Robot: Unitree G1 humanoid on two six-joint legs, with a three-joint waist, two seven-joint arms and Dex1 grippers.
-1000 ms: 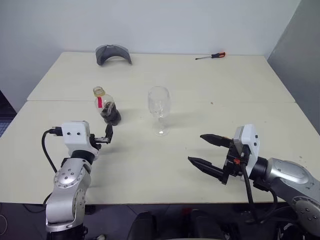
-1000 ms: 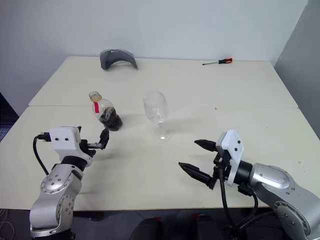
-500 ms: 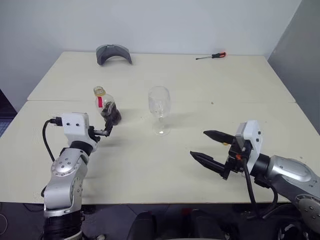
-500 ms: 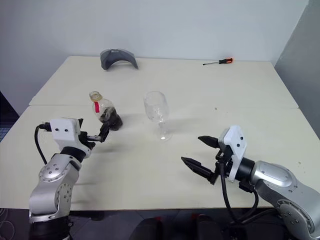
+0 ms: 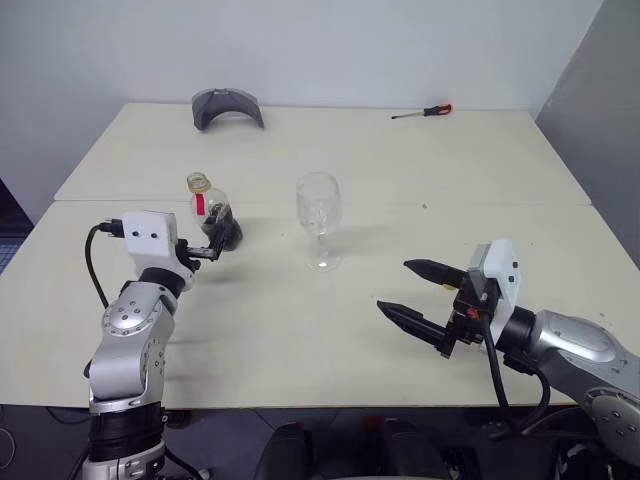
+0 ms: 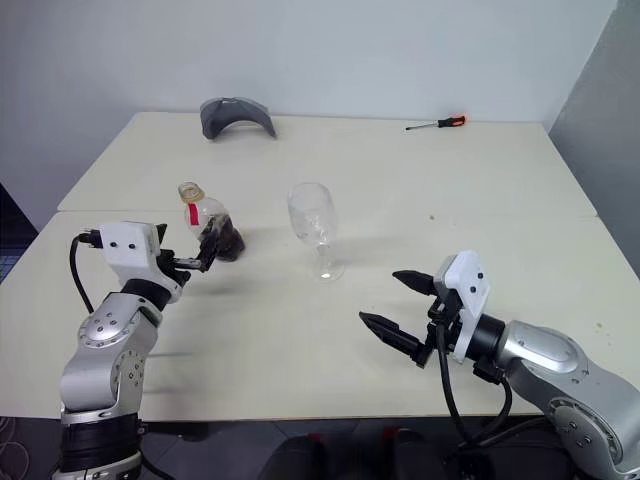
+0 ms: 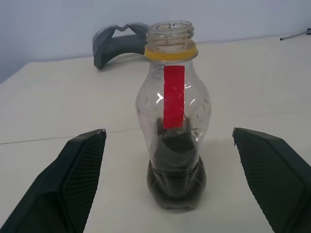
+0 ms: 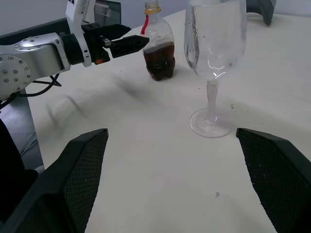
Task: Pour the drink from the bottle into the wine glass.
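Note:
My left gripper grabs the bottle by its narrow middle (image 7: 176, 156) below the red strip next, because the bottle bulges wide under its neck.
The bottle (image 5: 210, 214) stands upright on the left of the table, uncapped, with a yellow ring and a red strip. The drink (image 7: 176, 180) is dark and fills only its bottom part. My left gripper (image 5: 214, 247) is open and level, right at the bottle's near side. In the left wrist view the bottle stands centred between its spread fingers (image 7: 81, 165), untouched. The empty wine glass (image 5: 318, 216) stands upright to the bottle's right. My right gripper (image 5: 395, 286) hovers open over the near right of the table, pointing toward the glass (image 8: 213, 43), with nothing in it.
A grey curved object (image 5: 228, 107) lies at the back left and a red-handled screwdriver (image 5: 424, 112) at the back right. A seam (image 5: 480, 205) crosses the table behind the glass. The table's near edge runs below both arms.
My left gripper has moved forward and a little up, closing in on the bottle. The right gripper has moved slightly forward, while the bottle and the glass have stayed where they were.

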